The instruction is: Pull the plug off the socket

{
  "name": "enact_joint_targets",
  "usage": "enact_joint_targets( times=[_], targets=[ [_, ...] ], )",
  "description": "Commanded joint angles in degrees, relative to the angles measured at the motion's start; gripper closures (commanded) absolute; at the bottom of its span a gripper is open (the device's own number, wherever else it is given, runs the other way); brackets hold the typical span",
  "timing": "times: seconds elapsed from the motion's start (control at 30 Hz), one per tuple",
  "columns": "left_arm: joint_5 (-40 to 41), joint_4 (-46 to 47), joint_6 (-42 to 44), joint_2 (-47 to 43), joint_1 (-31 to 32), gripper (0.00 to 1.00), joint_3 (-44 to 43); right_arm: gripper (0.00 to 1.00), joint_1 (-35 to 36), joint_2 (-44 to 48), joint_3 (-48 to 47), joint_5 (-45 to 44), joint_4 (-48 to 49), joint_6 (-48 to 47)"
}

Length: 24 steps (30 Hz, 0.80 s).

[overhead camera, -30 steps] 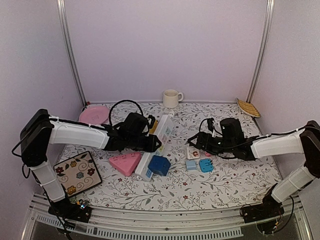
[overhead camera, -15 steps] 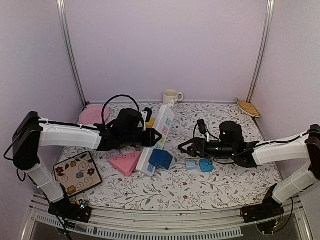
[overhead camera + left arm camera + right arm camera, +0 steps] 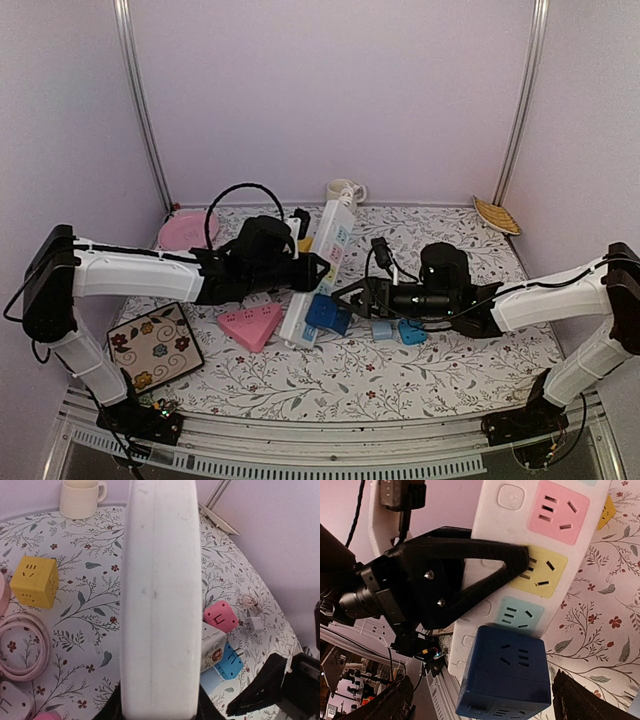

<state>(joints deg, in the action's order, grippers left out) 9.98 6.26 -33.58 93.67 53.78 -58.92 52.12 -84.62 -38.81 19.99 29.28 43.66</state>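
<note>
The dark blue cube lies slanted beyond the fingers of the robot's right gripper, so it isn't time to close yet: the right gripper will move toward the cube first and then close on it.
A white power strip [image 3: 322,262] with coloured sockets is tilted up off the table, its near end lowest. My left gripper [image 3: 308,270] is shut on its sides; in the left wrist view the strip's white back [image 3: 160,605] fills the middle. A dark blue cube plug [image 3: 324,313] sits in the strip's lower end. My right gripper [image 3: 345,297] is open, right at the cube. In the right wrist view the cube [image 3: 507,675] lies between my two spread fingers, below the strip's teal socket [image 3: 520,614]. The left gripper's black finger [image 3: 470,580] crosses the strip.
A pink triangle block [image 3: 250,325] and a flowered tile [image 3: 154,345] lie at the left front. A pink plate [image 3: 188,229], a mug [image 3: 343,190] and a wooden dish [image 3: 497,215] stand at the back. Small blue adapters [image 3: 411,331] lie under the right arm. A yellow cube [image 3: 34,581] lies behind the strip.
The left gripper has raised and tilted the power strip toward the centre. The right arm has swung left, its open jaws now around the blue cube plug.
</note>
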Motion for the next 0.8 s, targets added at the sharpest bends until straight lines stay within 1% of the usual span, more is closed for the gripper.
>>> enact_joint_targets(
  times=[0.0, 0.27, 0.53, 0.63, 0.77],
  targets=[
    [4.2, 6.0, 1.4, -2.8, 1.8, 1.0, -3.4, 0.02, 0.4, -2.9, -1.5, -3.8, 0.0, 3.6],
    [6.4, 6.7, 2.1, -3.1, 2.9, 1.0, -3.3, 0.04, 1.2, -4.5, -2.4, -3.7, 0.0, 5.4],
    [7.8, 8.0, 2.7, -3.1, 3.5, 1.0, -3.7, 0.12, 2.6, -7.4, -4.3, -2.4, 0.2, 5.9],
    [8.1, 8.0, 2.9, -3.1, 3.6, 1.0, -3.8, 0.17, 2.5, -7.4, -4.2, -2.6, 0.3, 6.1],
    [8.5, 8.0, 3.1, -3.2, 3.7, 1.0, -3.7, 0.3, 2.6, -7.4, -4.6, -2.5, 0.3, 6.1]
  ],
)
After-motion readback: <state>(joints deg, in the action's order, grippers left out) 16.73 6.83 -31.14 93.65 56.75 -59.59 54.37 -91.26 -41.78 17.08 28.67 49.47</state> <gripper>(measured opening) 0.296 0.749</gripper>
